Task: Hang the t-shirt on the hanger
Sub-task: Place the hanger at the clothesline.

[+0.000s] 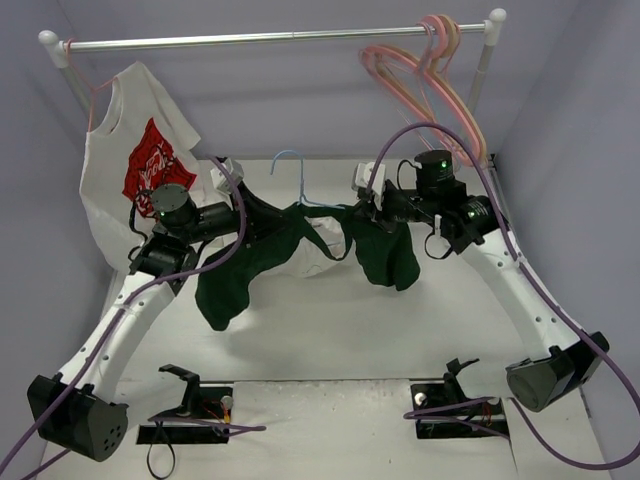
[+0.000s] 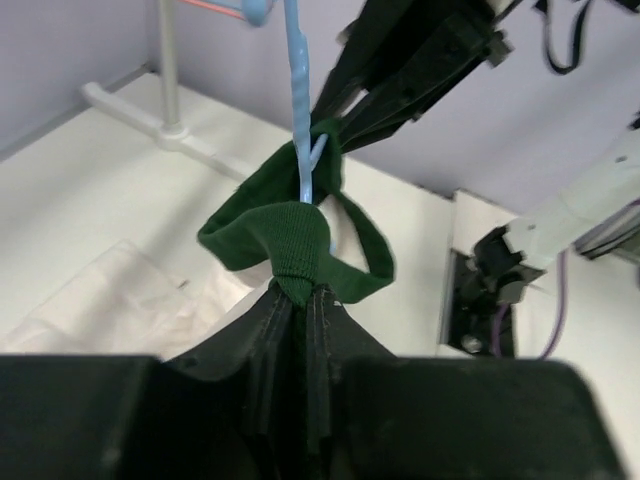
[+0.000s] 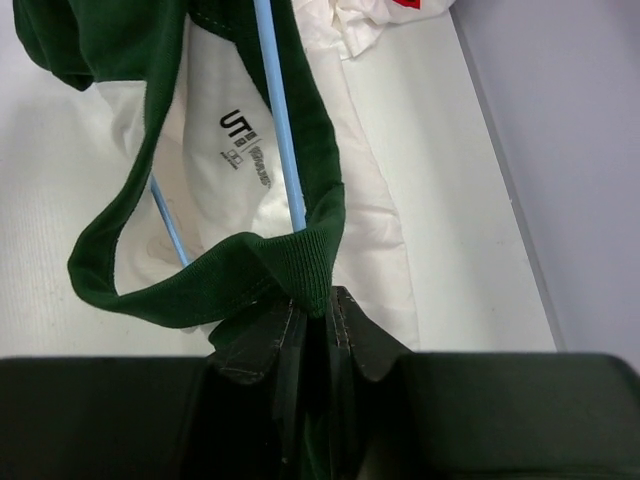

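The t-shirt and the light-blue hanger would come up together if the robot lifted its right gripper now, because the right gripper's fingers pinch the collar where the wire enters.
The t-shirt (image 1: 310, 262), white with dark green sleeves, hangs lifted between both arms above the table. The light-blue hanger (image 1: 291, 175) stands with its hook above the collar and its wire passing through the neck opening (image 3: 280, 130). My left gripper (image 1: 262, 208) is shut on the green collar (image 2: 290, 245), with the blue wire (image 2: 298, 80) just beyond it. My right gripper (image 1: 352, 214) is shut on the collar's other side (image 3: 300, 265). The green sleeves droop left (image 1: 225, 290) and right (image 1: 390, 255). The chest print is hidden.
A rail (image 1: 270, 38) spans the back on white posts. A white shirt with red graphic (image 1: 135, 170) hangs at its left; pink and peach hangers (image 1: 425, 70) hang at its right. Two black stands (image 1: 185, 400) (image 1: 455, 395) sit near the front edge.
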You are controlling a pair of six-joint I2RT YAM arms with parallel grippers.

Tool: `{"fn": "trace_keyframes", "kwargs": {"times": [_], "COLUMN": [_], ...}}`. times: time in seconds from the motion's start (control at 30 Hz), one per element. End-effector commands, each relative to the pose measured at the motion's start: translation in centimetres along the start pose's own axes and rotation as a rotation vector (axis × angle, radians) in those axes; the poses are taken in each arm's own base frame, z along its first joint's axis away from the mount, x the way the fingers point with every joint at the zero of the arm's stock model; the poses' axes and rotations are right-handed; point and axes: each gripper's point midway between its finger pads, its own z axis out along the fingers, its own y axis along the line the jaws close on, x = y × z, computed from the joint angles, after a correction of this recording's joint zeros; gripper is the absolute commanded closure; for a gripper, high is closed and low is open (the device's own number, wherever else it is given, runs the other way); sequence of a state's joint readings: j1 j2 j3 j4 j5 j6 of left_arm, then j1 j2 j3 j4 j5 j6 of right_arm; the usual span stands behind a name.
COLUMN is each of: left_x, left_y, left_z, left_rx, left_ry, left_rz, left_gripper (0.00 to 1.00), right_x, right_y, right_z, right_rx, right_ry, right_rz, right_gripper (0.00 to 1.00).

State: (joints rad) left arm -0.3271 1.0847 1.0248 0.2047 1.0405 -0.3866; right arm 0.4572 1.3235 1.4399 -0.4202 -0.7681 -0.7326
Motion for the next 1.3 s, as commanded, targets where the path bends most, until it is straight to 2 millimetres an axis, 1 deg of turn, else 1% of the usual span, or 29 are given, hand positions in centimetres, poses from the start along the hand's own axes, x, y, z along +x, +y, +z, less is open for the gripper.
{"fn": "trace_keyframes", "kwargs": {"times": [0.0, 0.07, 0.1, 0.13, 0.33, 0.37, 0.4, 0.43, 0.47, 0.53, 0.57, 0.6, 0.67, 0.7, 0.73, 0.77, 0.8, 0.83, 0.87, 0.9, 0.93, 0.97, 1.0, 1.03, 1.07, 1.1, 1.13, 1.2, 1.27], "left_x": [-2.5, -2.8, -2.4, -2.5, -1.3, -1.4, -1.5, -1.8, -2.9, -4.3, -4.9, -7.0, -8.7, -11.0, -11.8, -12.6, -14.2, -14.6, -14.7, -15.0, -15.6, -15.4, -15.3, -15.1, -14.8, -14.6, -14.6, -14.2, -13.7], "left_y": [0.1, 0.7, 1.3, 2.2, 5.0, 5.7, 6.0, 6.3, 6.8, 7.6, 8.2, 7.8, 8.0, 7.9, 8.0, 8.5, 7.8, 7.7, 7.7, 7.8, 7.5, 7.5, 7.5, 7.8, 7.7, 7.9, 8.0, 8.0, 8.0], "left_z": [-0.9, -1.7, -2.1, -2.5, -4.3, -4.7, -5.0, -5.2, -5.7, -6.2, -6.9, -7.2, -8.1, -9.3, -9.9, -11.2, -12.0, -12.5, -13.1, -13.8, -14.3, -14.6, -14.9, -15.2, -15.5, -15.6, -15.9, -15.9, -16.0], "left_rx": [-0.103, -0.161, -0.197, -0.254, -0.423, -0.463, -0.485, -0.512, -0.567, -0.634, -0.692, -0.716, -0.782, -0.856, -0.899, -0.985, -1.013, -1.038, -1.069, -1.11, -1.125, -1.143, -1.159, -1.184, -1.196, -1.211, -1.225, -1.23, -1.234], "left_ry": [-0.011, -0.014, 0.005, 0.004, 0.062, 0.062, 0.066, 0.061, 0.039, 0.014, 0.007, -0.032, -0.059, -0.112, -0.132, -0.16, -0.201, -0.211, -0.209, -0.222, -0.235, -0.227, -0.231, -0.227, -0.212, -0.206, -0.201, -0.186, -0.173], "left_rz": [0.181, 0.201, 0.194, 0.203, 0.226, 0.23, 0.231, 0.231, 0.247, 0.245, 0.24, 0.258, 0.254, 0.264, 0.258, 0.233, 0.241, 0.238, 0.228, 0.217, 0.216, 0.204, 0.19, 0.184, 0.168, 0.154, 0.147, 0.123, 0.104], "left_gripper": [0.88, 0.83, 0.81, 0.78, 0.76, 0.75, 0.72, 0.68, 0.59, 0.47, 0.45, 0.45, 0.39, 0.33, 0.31, 0.29, 0.28, 0.28, 0.28, 0.28, 0.28, 0.28, 0.28, 0.28, 0.28, 0.28, 0.28, 0.28, 0.28], "right_x": [-4.4, -4.7, -4.7, -4.7, -5.6, -5.6, -5.6, -5.8, -5.8, -6.4, -6.7, -7.0, -8.5, -9.2, -10.2, -11.7, -12.6, -14.2, -15.5, -18.7, -19.9, -21.3, -24.0, -25.5, -26.7, -29.4, -30.0, -31.4, -32.3], "right_y": [-1.8, -2.3, -2.5, -2.7, -2.8, -2.9, -2.9, -3.0, -3.0, -3.3, -3.4, -3.6, -4.6, -5.1, -6.0, -6.7, -7.4, -8.7, -9.4, -10.1, -10.9, -11.3, -11.4, -12.1, -12.3, -12.0, -12.6, -12.8, -12.8], "right_z": [-2.6, -3.4, -3.6, -3.9, -4.8, -4.9, -4.9, -5.1, -5.1, -5.4, -5.5, -5.6, -6.3, -6.6, -7.2, -8.1, -8.6, -9.4, -10.2, -12.3, -13.0, -13.9, -16.0, -16.7, -17.7, -20.1, -20.5, -21.9, -21.8], "right_rx": [0.12, 0.153, 0.163, 0.174, 0.191, 0.198, 0.2, 0.205, 0.208, 0.225, 0.233, 0.248, 0.299, 0.323, 0.369, 0.406, 0.432, 0.495, 0.526, 0.586, 0.623, 0.649, 0.691, 0.721, 0.742, 0.781, 0.805, 0.838, 0.811], "right_ry": [-0.122, -0.121, -0.122, -0.122, -0.157, -0.155, -0.154, -0.157, -0.16, -0.179, -0.188, -0.197, -0.242, -0.258, -0.283, -0.309, -0.323, -0.36, -0.392, -0.467, -0.498, -0.539, -0.606, -0.653, -0.689, -0.764, -0.793, -0.862, -0.869], "right_rz": [-0.09, -0.097, -0.097, -0.095, -0.097, -0.098, -0.096, -0.101, -0.099, -0.107, -0.108, -0.112, -0.134, -0.14, -0.154, -0.176, -0.185, -0.215, -0.217, -0.274, -0.287, -0.288, -0.323, -0.345, -0.344, -0.391, -0.391, -0.379, -0.383], "right_gripper": [1.0, 1.0, 1.0, 1.0, 1.0, 1.0, 1.0, 1.0, 1.0, 1.0, 1.0, 1.0, 1.0, 1.0, 1.0, 1.0, 1.0, 1.0, 1.0, 1.0, 1.0, 1.0, 1.0, 1.0, 1.0, 1.0, 1.0, 1.0, 1.0]}}
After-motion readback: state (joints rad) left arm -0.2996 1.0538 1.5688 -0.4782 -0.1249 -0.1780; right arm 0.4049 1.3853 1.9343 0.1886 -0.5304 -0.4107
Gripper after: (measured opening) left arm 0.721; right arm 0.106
